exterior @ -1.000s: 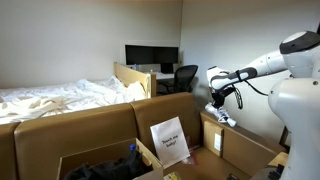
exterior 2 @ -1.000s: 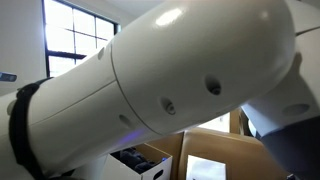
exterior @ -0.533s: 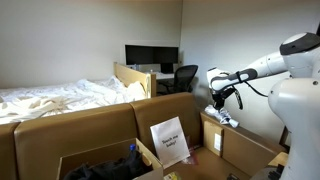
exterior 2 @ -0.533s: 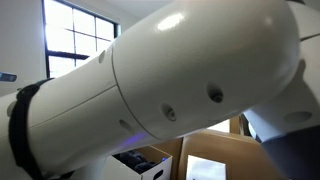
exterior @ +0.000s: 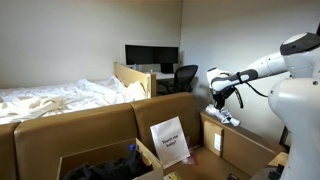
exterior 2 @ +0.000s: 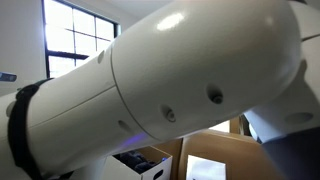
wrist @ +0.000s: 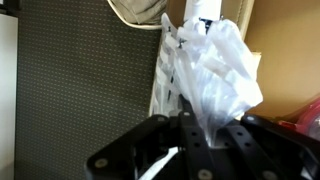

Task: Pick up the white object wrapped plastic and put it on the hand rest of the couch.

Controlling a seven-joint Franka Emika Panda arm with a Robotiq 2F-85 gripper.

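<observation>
My gripper opens now, since the white object's bottom [exterior: 226,118] meets the brown hand rest below my fingers and the object would rest there if released.
In the wrist view my gripper [wrist: 196,128] is shut on the clear plastic wrapping of the white object [wrist: 215,70], which is in front of the fingers. In an exterior view the gripper [exterior: 219,108] hangs from the white arm at the right, with the white wrapped object [exterior: 226,117] under it touching the right hand rest of the couch. The couch hand rest can be made out. In an exterior view the arm's white housing [exterior 2: 170,80] fills nearly the whole picture and hides the gripper.
Large couch cushions [exterior: 90,135] stand in front, one with a white paper sheet [exterior: 169,140]. A bed with white sheets [exterior: 55,98] lies at the left; a desk with monitor [exterior: 150,55] and black chair [exterior: 184,78] behind. A dark textured surface [wrist: 80,80] lies below.
</observation>
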